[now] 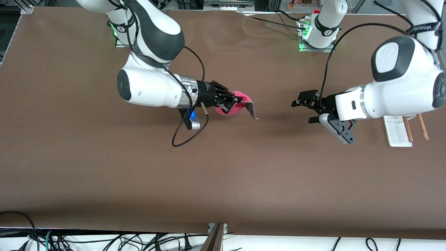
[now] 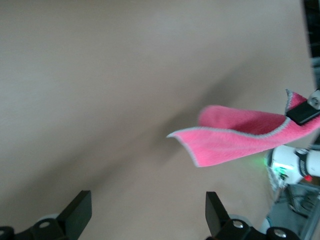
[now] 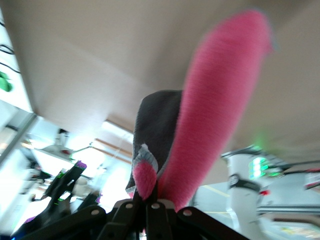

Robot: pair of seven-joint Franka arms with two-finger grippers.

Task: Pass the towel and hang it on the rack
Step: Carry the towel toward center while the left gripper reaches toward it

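Note:
My left gripper should grab the towel by its grey-hemmed corner (image 1: 253, 112) next, to hang the pink towel on the rack (image 1: 404, 129).
My right gripper (image 1: 236, 101) is shut on the pink towel (image 1: 237, 103) and holds it in the air over the middle of the table, with a grey-hemmed corner hanging toward the left arm's end. The towel fills the right wrist view (image 3: 210, 125), pinched between the closed fingers. My left gripper (image 1: 302, 111) is open and empty, in the air a short way from the towel and facing it; its view shows the towel (image 2: 235, 140) ahead of the spread fingers (image 2: 75, 215). The rack (image 1: 404, 129) stands at the left arm's end, partly hidden by the left arm.
A black cable (image 1: 188, 132) loops down from the right wrist over the table. The arm bases (image 1: 322, 31) stand along the edge farthest from the front camera. The brown table (image 1: 209, 181) stretches wide nearer the front camera.

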